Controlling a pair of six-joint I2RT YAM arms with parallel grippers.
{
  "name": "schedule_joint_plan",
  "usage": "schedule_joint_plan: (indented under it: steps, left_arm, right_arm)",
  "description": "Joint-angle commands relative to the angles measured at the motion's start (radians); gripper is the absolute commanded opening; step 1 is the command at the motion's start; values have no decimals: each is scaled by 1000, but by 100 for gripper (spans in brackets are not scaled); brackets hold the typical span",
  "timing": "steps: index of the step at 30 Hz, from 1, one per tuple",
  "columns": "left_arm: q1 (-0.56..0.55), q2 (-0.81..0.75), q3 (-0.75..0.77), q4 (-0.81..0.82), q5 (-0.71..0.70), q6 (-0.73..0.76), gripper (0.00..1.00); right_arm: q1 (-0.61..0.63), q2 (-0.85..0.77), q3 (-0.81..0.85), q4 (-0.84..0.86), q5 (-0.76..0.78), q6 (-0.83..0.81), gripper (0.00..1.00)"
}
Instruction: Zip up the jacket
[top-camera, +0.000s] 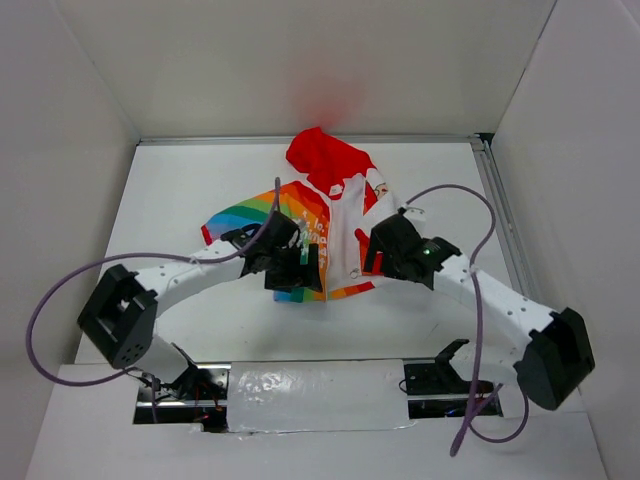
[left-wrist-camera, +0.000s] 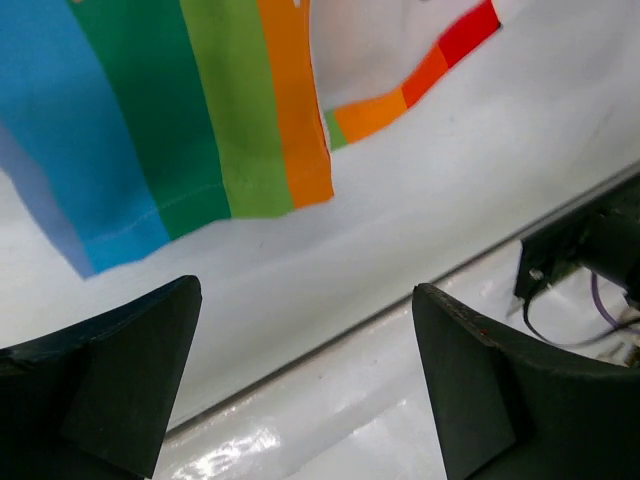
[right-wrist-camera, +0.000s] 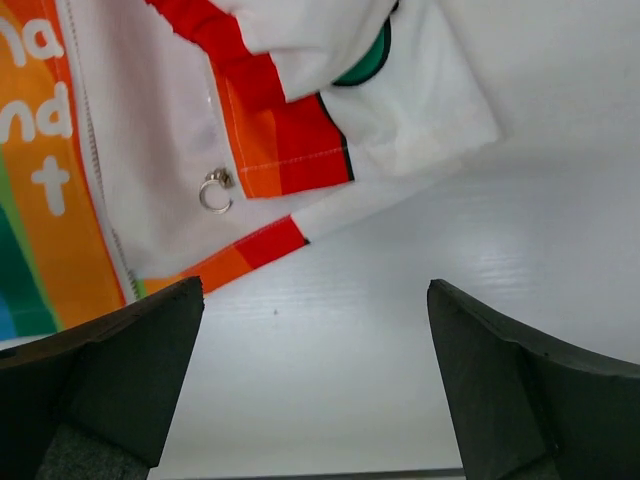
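Note:
The left gripper grabs the rainbow half's orange hem corner beside the zipper teeth next, to leave the teeth (right-wrist-camera: 95, 190) free to zip up the jacket.
The jacket (top-camera: 330, 215) lies flat mid-table, red hood (top-camera: 325, 160) at the far end, rainbow half on the left, white half on the right. My left gripper (top-camera: 292, 272) hovers open and empty over the rainbow hem; in the left wrist view the striped hem (left-wrist-camera: 200, 130) lies beyond the gripper (left-wrist-camera: 305, 380). My right gripper (top-camera: 375, 258) hovers open and empty at the white half's lower edge. The right wrist view shows the gripper (right-wrist-camera: 315, 385) over bare table, with a metal zipper pull ring (right-wrist-camera: 215, 190) on the jacket's lower front, beside a line of zipper teeth (right-wrist-camera: 95, 190).
White walls enclose the table (top-camera: 200, 310) on three sides. A glossy taped strip (top-camera: 315, 395) and the arm bases run along the near edge. A purple cable (top-camera: 60, 290) loops off each arm. A black mount (left-wrist-camera: 590, 250) shows at the right in the left wrist view.

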Motion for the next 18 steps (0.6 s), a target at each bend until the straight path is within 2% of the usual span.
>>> schedule_joint_plan:
  steps: [1,5,8,16,18]
  left_arm:
    - [-31,118,78,-69,-108,6,99]
    - [-57,220,153,-91,-116,-1,99]
    - [-88,273,210,-114,-150,-17,99]
    - [-137,416,331,-212,-223,-72,99]
    - [-151,435,355,-255,-258,-95,94]
  right_arm:
    - [-8,-126,-82,62,-74,79,100]
    - [-34,-258,-168,120,-164,83,100]
    - [-40,-299,-210,148,-206,79,100]
    - [-49,-295,-253,140,-200,82,100]
    - [-57,-293,-260,137,-197,82,100]
